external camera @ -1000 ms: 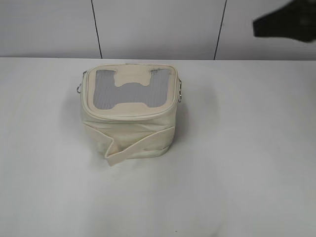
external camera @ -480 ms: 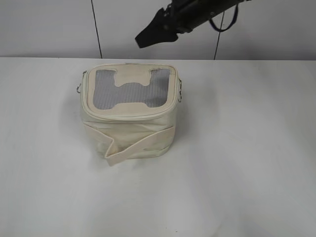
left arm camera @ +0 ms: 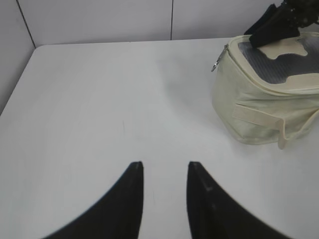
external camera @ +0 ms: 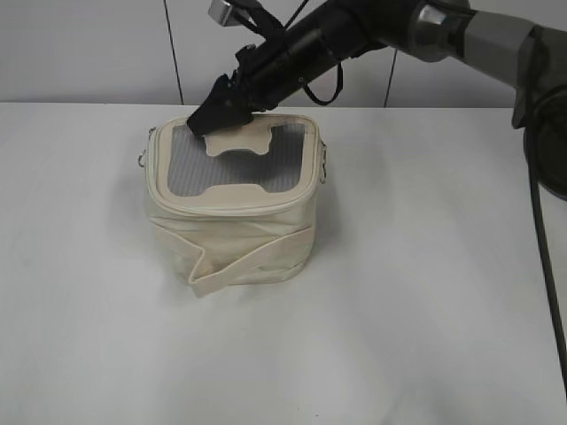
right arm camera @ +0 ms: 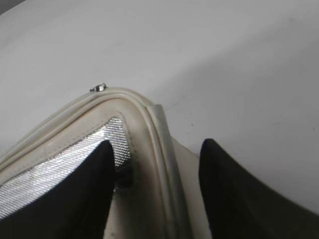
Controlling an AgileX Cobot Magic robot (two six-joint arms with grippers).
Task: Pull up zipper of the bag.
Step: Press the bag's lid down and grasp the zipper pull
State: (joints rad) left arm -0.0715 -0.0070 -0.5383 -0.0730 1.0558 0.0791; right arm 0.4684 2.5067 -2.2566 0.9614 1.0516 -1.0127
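My right gripper is to grab the bag by its cream piped rim (right arm camera: 160, 134) next. It will keep the bag steady while the bag's zipper pull (right arm camera: 98, 87) is pulled along.
A cream bag (external camera: 232, 208) with a grey mesh top panel sits on the white table (external camera: 425, 292); it also shows at the upper right of the left wrist view (left arm camera: 264, 94). My right gripper (external camera: 213, 113) is open and reaches across to the bag's back left top edge. In the right wrist view its fingers (right arm camera: 157, 149) straddle the bag's piped rim (right arm camera: 154, 129), and a small metal zipper pull (right arm camera: 98, 88) sits at the rim's far corner. My left gripper (left arm camera: 163, 167) is open and empty over bare table, well left of the bag.
A loose cream strap (external camera: 248, 261) wraps the bag's front. Metal rings hang at the bag's left side (external camera: 142, 160) and right side (external camera: 325, 168). A grey panelled wall (external camera: 89, 44) stands behind the table.
My right arm has swung in from the upper right, moving left and down until its open gripper sits at the bag's back top edge. The bag has not moved.
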